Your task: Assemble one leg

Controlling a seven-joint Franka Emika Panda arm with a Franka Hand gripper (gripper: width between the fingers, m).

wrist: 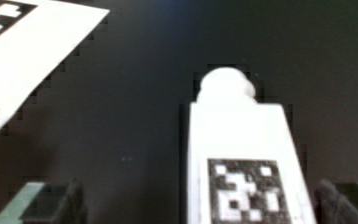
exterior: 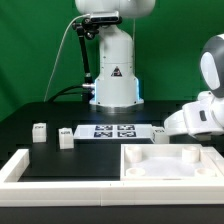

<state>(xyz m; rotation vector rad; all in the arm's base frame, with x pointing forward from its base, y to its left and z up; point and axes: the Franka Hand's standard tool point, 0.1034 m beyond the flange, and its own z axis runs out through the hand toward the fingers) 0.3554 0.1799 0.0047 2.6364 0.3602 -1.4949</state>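
I should close now: my fingers would hold the leg.
A leg [wrist: 242, 150], a white post with a black-and-white tag and a rounded peg end, lies on the black table in the wrist view. My gripper [wrist: 197, 206] is open. Its dark fingers [wrist: 44, 204] stand on either side of the leg, with gaps, and do not touch it. In the exterior view my gripper [exterior: 180, 122] is low over the table at the right, and another leg [exterior: 158, 133] shows beside it. Two more legs [exterior: 40, 132] [exterior: 66, 137] stand at the left.
The marker board [exterior: 112, 130] lies mid-table in front of the robot base; its corner shows in the wrist view [wrist: 25, 40]. A large white tray-like part [exterior: 165, 160] sits at the front right. A white raised border [exterior: 20, 170] runs along the front left.
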